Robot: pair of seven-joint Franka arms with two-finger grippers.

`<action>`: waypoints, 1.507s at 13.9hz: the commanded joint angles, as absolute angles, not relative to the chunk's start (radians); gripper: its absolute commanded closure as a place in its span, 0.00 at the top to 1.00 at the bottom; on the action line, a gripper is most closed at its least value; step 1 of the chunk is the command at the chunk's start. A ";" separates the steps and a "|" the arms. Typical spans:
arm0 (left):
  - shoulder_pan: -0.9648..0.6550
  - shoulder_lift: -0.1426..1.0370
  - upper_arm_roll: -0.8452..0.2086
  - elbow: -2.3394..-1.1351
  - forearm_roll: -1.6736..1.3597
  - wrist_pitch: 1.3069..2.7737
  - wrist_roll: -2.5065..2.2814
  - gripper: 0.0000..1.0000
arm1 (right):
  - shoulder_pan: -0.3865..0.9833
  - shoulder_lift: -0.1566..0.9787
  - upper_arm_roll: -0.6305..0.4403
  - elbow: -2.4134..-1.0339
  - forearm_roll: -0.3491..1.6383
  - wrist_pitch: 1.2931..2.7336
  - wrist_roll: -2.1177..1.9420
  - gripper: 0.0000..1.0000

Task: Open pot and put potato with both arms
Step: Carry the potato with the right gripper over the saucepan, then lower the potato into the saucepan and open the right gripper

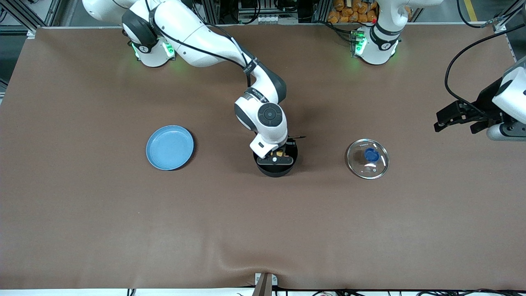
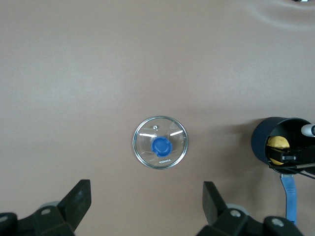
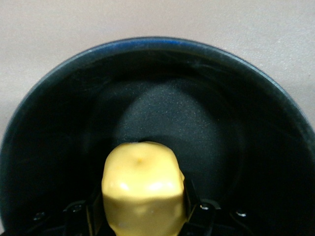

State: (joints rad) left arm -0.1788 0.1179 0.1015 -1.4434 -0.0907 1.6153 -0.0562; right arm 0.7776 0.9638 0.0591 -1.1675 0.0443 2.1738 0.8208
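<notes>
In the right wrist view the yellow potato (image 3: 141,177) sits down inside the black pot's rim (image 3: 157,42) and would rest there, so it is now time for my right gripper to open.
The black pot (image 1: 275,170) stands open mid-table, and its mouth fills the right wrist view (image 3: 197,98). My right gripper (image 1: 278,155) reaches down into it, shut on the yellow potato (image 1: 280,153). That view shows the potato (image 3: 142,189) clamped between the fingers (image 3: 93,211) above the pot's bottom. The glass lid (image 1: 367,158) with its blue knob lies flat on the table beside the pot, toward the left arm's end. My left gripper (image 1: 454,125) hangs open and empty over that end of the table. The left wrist view shows the lid (image 2: 160,142), the pot (image 2: 261,140), its blue handle (image 2: 289,196) and the potato (image 2: 277,145).
A flat light-blue plate (image 1: 169,147) lies beside the pot toward the right arm's end of the table. A brown cloth covers the table. A metal bracket (image 1: 265,281) sits at the table edge nearest the front camera.
</notes>
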 commanded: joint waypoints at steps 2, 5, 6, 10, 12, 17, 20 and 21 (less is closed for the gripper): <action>-0.187 0.097 0.106 -1.457 -0.078 1.606 -0.037 1.00 | 0.787 0.982 0.052 -1.143 0.025 2.174 0.848 0.49; -0.183 0.100 0.106 -1.459 -0.077 1.605 -0.035 1.00 | 0.787 0.980 0.052 -1.141 0.025 2.172 0.848 1.00; -0.176 0.098 0.106 -1.459 -0.078 1.605 -0.032 1.00 | 0.785 0.977 0.052 -1.141 0.025 2.171 0.848 1.00; -0.115 0.042 0.028 -1.500 -0.075 1.597 -0.038 1.00 | 0.776 0.945 0.055 -1.128 0.034 2.139 0.871 1.00; -0.037 -0.029 -0.069 -1.557 -0.060 1.597 -0.038 1.00 | 0.773 0.933 0.061 -1.095 0.038 2.077 0.873 1.00; -0.037 -0.129 -0.072 -1.692 -0.051 1.620 -0.035 1.00 | 0.769 0.842 0.064 -1.022 0.038 1.892 0.919 1.00; -0.035 -0.123 -0.075 -1.689 -0.048 1.620 -0.035 1.00 | 0.709 0.744 0.066 -1.008 0.043 1.807 0.917 1.00; -0.037 -0.117 -0.077 -1.681 -0.048 1.617 -0.035 1.00 | 0.675 0.711 0.077 -1.008 0.043 1.783 0.916 1.00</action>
State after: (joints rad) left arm -0.0476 -0.1072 -0.0595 -1.6703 -0.0673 1.6059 -0.0561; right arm 0.7410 0.7851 0.0545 -0.9899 0.0390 1.8341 0.9086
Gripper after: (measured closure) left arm 0.000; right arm 0.000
